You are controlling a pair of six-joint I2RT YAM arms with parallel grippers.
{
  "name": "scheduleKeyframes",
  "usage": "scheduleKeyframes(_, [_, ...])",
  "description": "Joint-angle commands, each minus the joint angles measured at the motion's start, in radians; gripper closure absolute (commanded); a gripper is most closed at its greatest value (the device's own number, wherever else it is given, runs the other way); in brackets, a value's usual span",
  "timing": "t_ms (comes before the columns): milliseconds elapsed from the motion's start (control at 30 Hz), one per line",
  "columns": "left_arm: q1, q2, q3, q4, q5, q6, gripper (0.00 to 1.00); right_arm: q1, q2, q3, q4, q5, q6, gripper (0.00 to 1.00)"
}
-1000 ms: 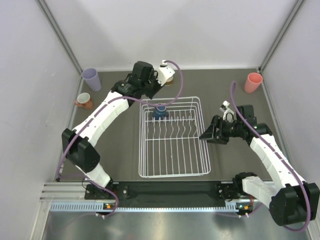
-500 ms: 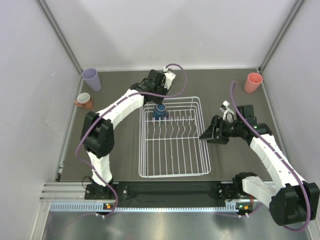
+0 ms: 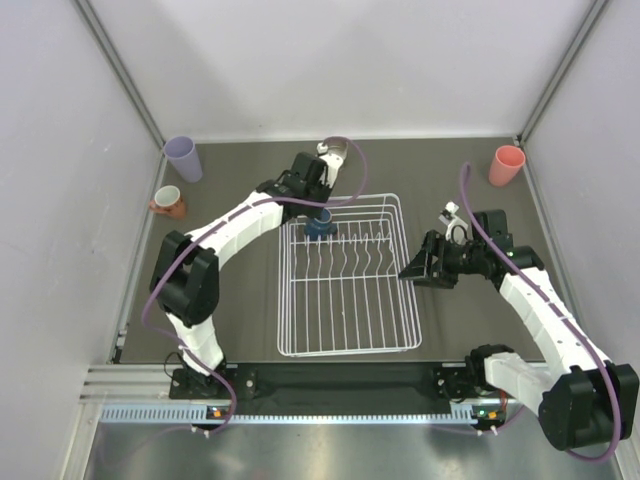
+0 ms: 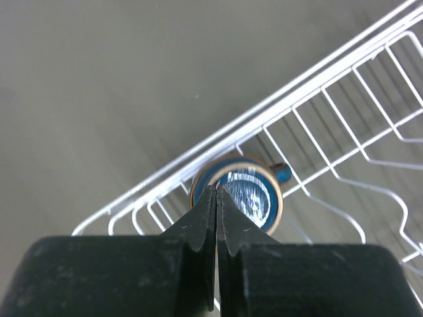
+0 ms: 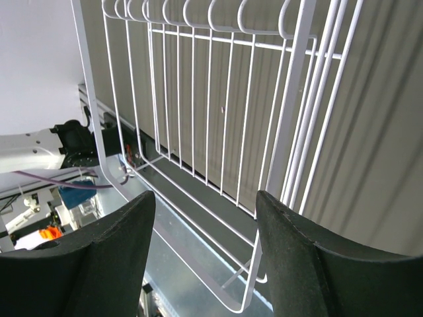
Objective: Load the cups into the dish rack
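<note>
My left gripper's fingers are shut above the mug, so the dark blue mug (image 3: 320, 224) (image 4: 246, 193) would stay in the rack if I lifted the gripper now.
The white wire dish rack (image 3: 345, 351) lies mid-table. The dark blue mug (image 3: 320, 224) stands upside down in its back left corner and also shows in the left wrist view (image 4: 246, 196). My left gripper (image 3: 316, 204) is shut and empty, its tips (image 4: 217, 192) just above the mug's near rim. My right gripper (image 3: 412, 268) is open and empty beside the rack's right wall (image 5: 285, 132); its fingers (image 5: 119, 251) straddle the wire edge. The lavender tumbler (image 3: 183, 158) and terracotta mug (image 3: 168, 201) stand far left, the pink tumbler (image 3: 507, 165) far right. The shiny brownish cup (image 3: 340, 152) is mostly hidden behind my left wrist.
White walls close in the table on the left, back and right. A metal rail (image 3: 330, 410) with both arm bases runs along the near edge. The rack's row of upright tines (image 3: 345, 262) crosses its middle.
My left arm has swung right and toward the rack, bringing its shut gripper over the dark blue mug. The right arm and the cups have not moved.
</note>
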Motion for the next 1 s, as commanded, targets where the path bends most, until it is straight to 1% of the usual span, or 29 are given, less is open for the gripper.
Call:
scheduleKeyframes(0, [-0.006,-0.083,-0.031,0.049,-0.031,-0.025,1.00,-0.015,0.000,0.028,0.019,-0.008,-0.016,0.37])
scheduleKeyframes(100, [-0.007,-0.114,-0.057,0.056,-0.062,-0.064,1.00,-0.014,-0.002,0.022,0.022,-0.008,-0.017,0.37])
scheduleKeyframes(200, [-0.007,-0.134,-0.090,0.084,-0.052,-0.064,1.00,-0.014,0.000,0.018,0.025,-0.011,-0.014,0.37])
scheduleKeyframes(433, [-0.007,-0.108,-0.097,0.075,-0.016,-0.065,1.00,-0.014,-0.005,0.018,0.025,-0.012,-0.013,0.37])
scheduleKeyframes(600, [-0.007,-0.100,-0.096,0.079,-0.025,-0.067,1.00,-0.014,-0.008,0.014,0.025,-0.012,-0.013,0.37])
scheduleKeyframes(967, [-0.007,-0.051,-0.084,-0.022,-0.100,-0.059,1.00,-0.014,-0.005,0.018,0.025,-0.014,-0.011,0.37])
